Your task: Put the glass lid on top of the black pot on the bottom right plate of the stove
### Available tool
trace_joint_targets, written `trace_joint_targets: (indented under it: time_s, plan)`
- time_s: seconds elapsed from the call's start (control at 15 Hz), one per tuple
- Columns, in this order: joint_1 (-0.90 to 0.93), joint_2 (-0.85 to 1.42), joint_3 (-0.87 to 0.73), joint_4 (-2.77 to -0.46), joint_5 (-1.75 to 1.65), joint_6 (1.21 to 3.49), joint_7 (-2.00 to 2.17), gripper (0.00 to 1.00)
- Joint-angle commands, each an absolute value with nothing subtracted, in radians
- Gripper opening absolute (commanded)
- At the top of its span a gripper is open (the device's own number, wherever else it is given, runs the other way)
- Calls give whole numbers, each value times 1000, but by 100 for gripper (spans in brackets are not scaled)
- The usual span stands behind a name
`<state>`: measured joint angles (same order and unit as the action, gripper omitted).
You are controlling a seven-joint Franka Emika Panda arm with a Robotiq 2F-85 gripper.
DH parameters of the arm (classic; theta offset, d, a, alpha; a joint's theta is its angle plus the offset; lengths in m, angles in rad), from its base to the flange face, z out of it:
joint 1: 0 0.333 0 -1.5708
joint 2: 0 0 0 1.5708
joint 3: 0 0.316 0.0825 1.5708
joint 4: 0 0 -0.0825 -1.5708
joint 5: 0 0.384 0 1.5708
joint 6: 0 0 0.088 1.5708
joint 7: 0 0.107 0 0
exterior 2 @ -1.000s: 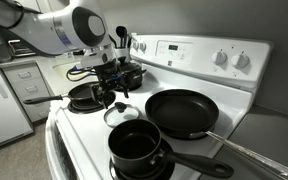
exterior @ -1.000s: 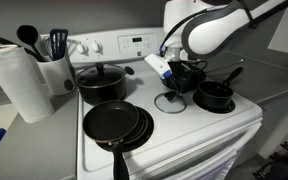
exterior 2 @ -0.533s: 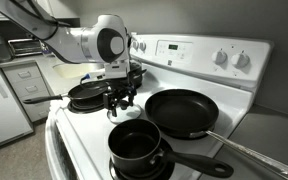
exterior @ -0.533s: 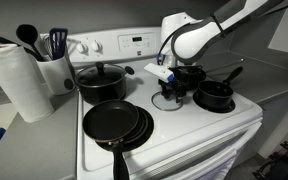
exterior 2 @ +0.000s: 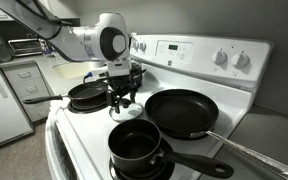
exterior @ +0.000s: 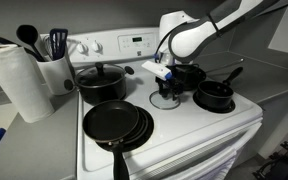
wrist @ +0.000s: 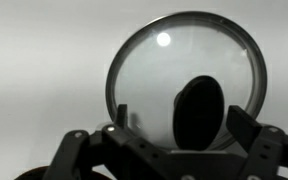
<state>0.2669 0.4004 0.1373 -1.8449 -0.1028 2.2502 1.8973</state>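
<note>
The glass lid has to go onto the black pot, so the robot's gripper should next grab the lid by its black knob from above, keeping it flat with the lid's rim free.
The glass lid lies flat on the white stove, between the burners. Its black knob sits between my fingers. My gripper is open, straddling the knob with gaps on both sides. In both exterior views the gripper hangs straight down over the lid. The black pot stands just beside the lid on the front burner. It is the nearest thing in an exterior view, with its long handle pointing to the right.
A larger two-handled black pot stands on a rear burner. A black frying pan lies on the other front burner, and another frying pan lies close to the lid. A utensil holder and paper towel roll stand beside the stove.
My gripper has come down over the lid, so that its fingers now flank the knob. The lid and pots have not moved.
</note>
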Motion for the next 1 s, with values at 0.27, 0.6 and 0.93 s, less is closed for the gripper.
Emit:
trace_joint_targets:
  time_s: [0.27,0.6,0.93]
  plan:
    - [279,380,127,-1852,-63,2266,1891,100]
    - [297,373,120,-1871,-68,2278,1949,66]
    - [310,363,120,-1872,-83,2282,1987,30]
